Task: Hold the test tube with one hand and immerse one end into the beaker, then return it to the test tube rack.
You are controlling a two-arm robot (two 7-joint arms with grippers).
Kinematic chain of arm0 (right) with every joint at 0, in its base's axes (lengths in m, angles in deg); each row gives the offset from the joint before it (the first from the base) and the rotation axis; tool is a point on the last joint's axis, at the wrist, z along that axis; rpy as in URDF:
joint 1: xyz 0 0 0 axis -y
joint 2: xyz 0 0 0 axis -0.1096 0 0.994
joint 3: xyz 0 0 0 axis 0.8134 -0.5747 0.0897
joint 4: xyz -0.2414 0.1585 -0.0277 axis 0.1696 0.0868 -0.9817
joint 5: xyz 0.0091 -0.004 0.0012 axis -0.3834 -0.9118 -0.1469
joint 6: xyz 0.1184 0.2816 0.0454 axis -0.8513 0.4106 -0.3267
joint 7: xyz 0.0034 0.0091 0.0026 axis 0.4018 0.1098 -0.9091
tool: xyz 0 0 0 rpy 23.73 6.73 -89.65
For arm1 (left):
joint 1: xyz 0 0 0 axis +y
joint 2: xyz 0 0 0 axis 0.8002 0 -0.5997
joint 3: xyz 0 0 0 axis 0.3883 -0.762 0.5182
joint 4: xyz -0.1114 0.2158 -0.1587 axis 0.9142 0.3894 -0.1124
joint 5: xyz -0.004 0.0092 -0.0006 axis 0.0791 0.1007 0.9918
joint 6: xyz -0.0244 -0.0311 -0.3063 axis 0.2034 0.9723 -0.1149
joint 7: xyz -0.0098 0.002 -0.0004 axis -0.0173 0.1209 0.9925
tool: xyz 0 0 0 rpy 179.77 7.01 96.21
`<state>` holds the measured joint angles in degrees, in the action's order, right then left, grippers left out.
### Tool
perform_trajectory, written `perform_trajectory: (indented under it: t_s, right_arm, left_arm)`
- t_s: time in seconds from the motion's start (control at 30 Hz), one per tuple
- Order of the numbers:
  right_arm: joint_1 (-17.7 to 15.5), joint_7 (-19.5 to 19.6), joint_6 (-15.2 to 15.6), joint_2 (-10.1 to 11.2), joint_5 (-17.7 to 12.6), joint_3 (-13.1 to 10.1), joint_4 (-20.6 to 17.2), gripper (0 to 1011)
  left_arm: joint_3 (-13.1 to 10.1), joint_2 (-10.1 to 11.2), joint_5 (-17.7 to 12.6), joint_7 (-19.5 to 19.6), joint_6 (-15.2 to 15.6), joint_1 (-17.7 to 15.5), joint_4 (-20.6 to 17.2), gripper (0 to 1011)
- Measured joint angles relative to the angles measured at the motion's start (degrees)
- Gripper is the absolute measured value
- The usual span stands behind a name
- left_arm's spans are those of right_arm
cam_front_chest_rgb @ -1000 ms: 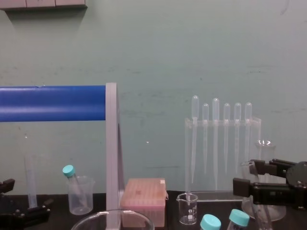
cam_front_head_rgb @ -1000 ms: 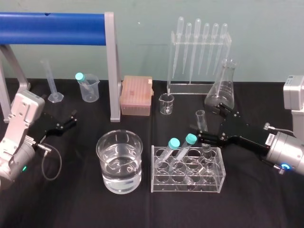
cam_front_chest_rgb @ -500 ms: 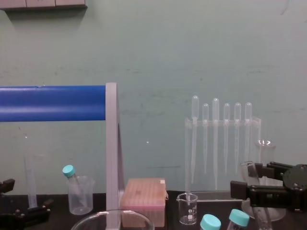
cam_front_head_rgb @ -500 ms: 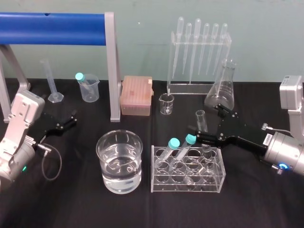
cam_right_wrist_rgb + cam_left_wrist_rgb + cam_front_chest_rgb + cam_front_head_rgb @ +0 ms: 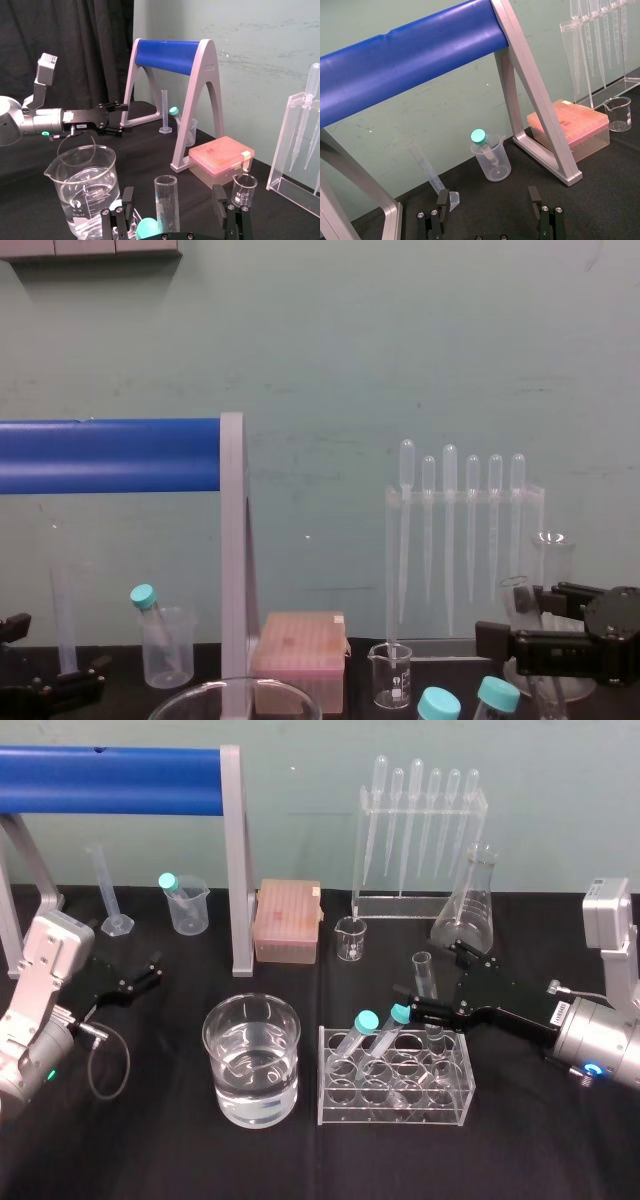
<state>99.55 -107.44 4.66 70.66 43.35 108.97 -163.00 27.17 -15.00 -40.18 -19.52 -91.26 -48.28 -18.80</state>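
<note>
My right gripper should hold the test tube by its upper part, so the lower end of the test tube stays free to dip into the beaker.
The test tube stands upright in a back right slot of the clear test tube rack. My right gripper is open, one finger on each side of the tube's upper part, with gaps showing on both sides in the right wrist view, test tube, gripper. From the chest, this gripper sits a little below the tube's rim. The beaker, part filled with water, stands left of the rack. My left gripper rests open at the far left, its fingers spread over bare cloth.
Two teal-capped tubes lean in the rack's left slots. Behind stand a pipette stand, conical flask, small spouted beaker, pink tip box, blue roller frame, plastic cup and graduated cylinder.
My right gripper has slid leftward and slightly lower, bringing its open fingers further around the test tube. The tube and my left arm have not moved.
</note>
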Motion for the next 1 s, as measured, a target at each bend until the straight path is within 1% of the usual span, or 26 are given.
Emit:
perform_trajectory:
  t_s: [0.6,0.7,0.73,0.8,0.87,0.93,1.0]
  right_arm:
    - [0.1,-0.02,0.04,0.0,-0.01,0.09,0.01,1000]
    - [0.09,-0.02,0.03,0.02,-0.02,0.08,0.01,954]
    - [0.08,-0.02,0.02,0.02,-0.02,0.08,0.0,915]
    - [0.07,-0.02,0.01,0.02,-0.02,0.07,-0.01,885]
    - [0.06,-0.02,0.0,0.02,-0.02,0.06,-0.02,817]
    - [0.06,-0.02,0.0,0.02,-0.02,0.05,-0.02,788]
    - [0.04,-0.02,-0.02,0.02,-0.02,0.04,-0.03,691]
  left_arm:
    - [0.0,0.0,0.0,0.0,0.0,0.0,0.0,1000]
    - [0.0,0.0,0.0,0.0,0.0,0.0,0.0,1000]
    - [0.0,0.0,0.0,0.0,0.0,0.0,0.0,1000]
    - [0.0,0.0,0.0,0.0,0.0,0.0,0.0,1000]
    - [0.0,0.0,0.0,0.0,0.0,0.0,0.0,1000]
    - [0.0,0.0,0.0,0.0,0.0,0.0,0.0,1000]
    - [0.0,0.0,0.0,0.0,0.0,0.0,0.0,1000]
